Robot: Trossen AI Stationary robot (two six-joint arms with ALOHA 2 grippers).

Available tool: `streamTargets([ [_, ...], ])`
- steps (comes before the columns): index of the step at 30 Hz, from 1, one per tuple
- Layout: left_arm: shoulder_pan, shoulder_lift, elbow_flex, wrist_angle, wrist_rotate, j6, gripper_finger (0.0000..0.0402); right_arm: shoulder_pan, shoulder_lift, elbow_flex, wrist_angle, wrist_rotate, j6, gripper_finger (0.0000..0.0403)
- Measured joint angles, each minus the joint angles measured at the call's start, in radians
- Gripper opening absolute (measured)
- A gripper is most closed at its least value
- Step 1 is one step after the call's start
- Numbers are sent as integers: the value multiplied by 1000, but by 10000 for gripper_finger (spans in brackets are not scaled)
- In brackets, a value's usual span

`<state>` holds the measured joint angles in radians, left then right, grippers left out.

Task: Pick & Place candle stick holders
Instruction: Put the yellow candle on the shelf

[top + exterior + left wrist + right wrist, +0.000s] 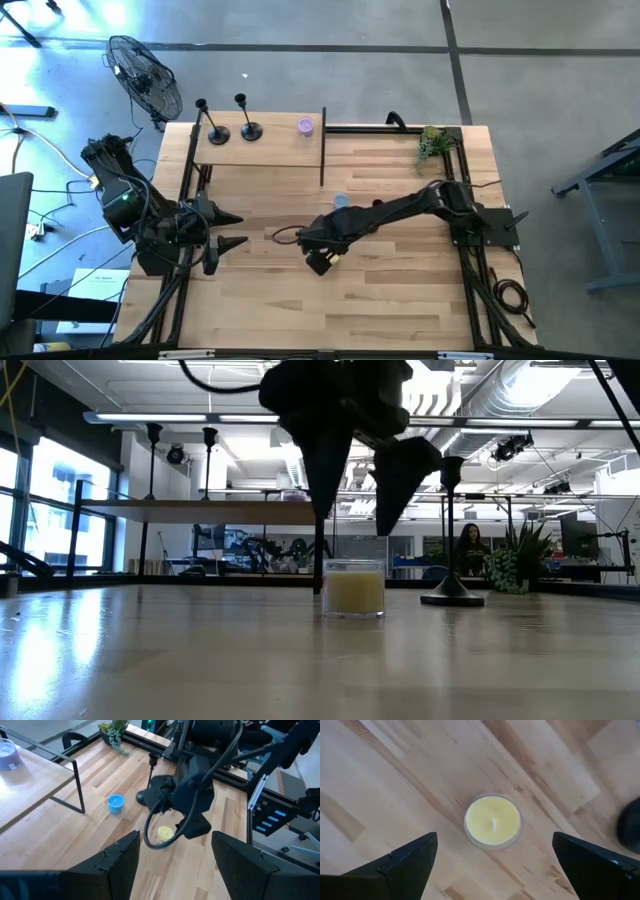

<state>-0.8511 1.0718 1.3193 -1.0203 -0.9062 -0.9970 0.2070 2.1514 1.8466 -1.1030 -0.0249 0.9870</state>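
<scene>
I need to set the yellow candle on the shelf beside the purple candle (305, 126), so I should grab its glass side with my right gripper next.
Two black candle stick holders (215, 130) (250, 128) stand on their round bases on the raised shelf (260, 150) at the far left. A third holder (452, 530) stands on the table just beyond my right gripper, and its base shows in the left wrist view (142, 797). My right gripper (494, 836) points straight down, open, over a yellow candle in a glass (493, 821). One finger stands on either side above the candle without touching it (355, 588). My left gripper (175, 865) waits open at the table's left (228, 230).
A blue candle (115, 803) sits on the table near the shelf's black leg (79, 787). A purple candle (305, 126) is on the shelf's right end. A small green plant (432, 145) stands at the far right. A cable loop (155, 832) hangs from my right arm.
</scene>
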Motion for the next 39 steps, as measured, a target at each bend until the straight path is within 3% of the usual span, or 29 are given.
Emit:
streamTargets([
  [10, 0, 0, 0, -2, -2, 1, 243, 0, 2, -64, 81, -11, 0, 389],
  [39, 0, 0, 0, -1, 2, 1, 243, -11, 43, -63, 91, -9, -27, 389],
])
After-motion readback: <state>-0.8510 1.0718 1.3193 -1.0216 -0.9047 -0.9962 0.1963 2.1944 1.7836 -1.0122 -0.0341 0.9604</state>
